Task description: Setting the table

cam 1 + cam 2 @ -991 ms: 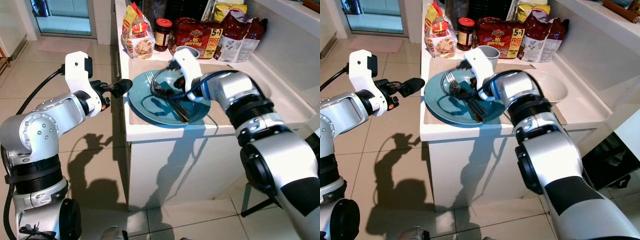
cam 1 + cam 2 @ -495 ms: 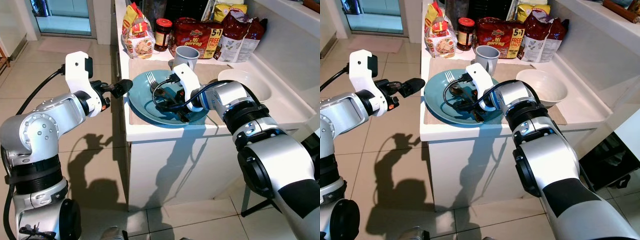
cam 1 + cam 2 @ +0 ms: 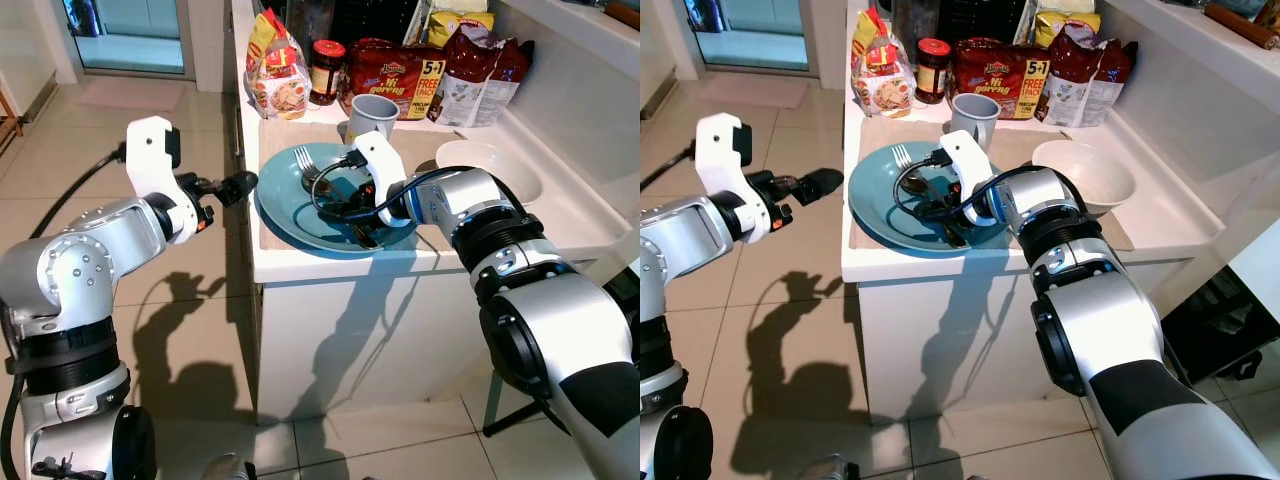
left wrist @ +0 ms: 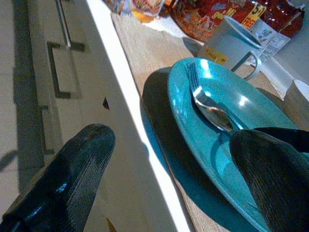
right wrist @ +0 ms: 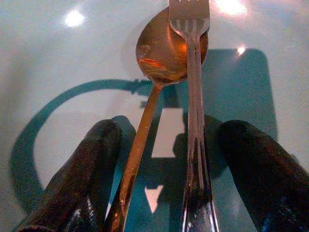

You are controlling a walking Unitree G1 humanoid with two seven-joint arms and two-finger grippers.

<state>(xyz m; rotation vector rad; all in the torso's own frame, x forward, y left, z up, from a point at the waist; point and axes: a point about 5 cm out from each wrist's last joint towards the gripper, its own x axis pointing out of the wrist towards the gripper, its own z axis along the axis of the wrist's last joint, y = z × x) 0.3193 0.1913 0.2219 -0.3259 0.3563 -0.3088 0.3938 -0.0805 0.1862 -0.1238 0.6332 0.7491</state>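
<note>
My right gripper is to grab the spoon and fork together by their slim handles next, because both handles lie between its open fingers.
A blue plate (image 3: pixel 283 203) lies on a beige placemat (image 3: pixel 288 134) on the white counter. On the plate a fork (image 5: pixel 194 82) and a brass-coloured spoon (image 5: pixel 161 55) lie side by side. My right gripper (image 5: pixel 169 135) is low over the plate and open, one finger on each side of the two handles, not closed on them. Off the counter's left edge my left gripper (image 3: pixel 236 187) stands open and level with the plate's rim, one black finger (image 4: pixel 270 179) showing in front of the plate.
A grey mug (image 3: pixel 368 112) stands just behind the plate and a white bowl (image 3: pixel 490 170) sits to its right. A jar (image 3: pixel 323 70), noodle packs (image 3: pixel 398 68) and snack bags line the back of the counter. Tiled floor lies left of the counter.
My right gripper has come down from the plate's far side onto its middle, over the cutlery, uncovering the mug. The left gripper has drawn back slightly from the plate.
</note>
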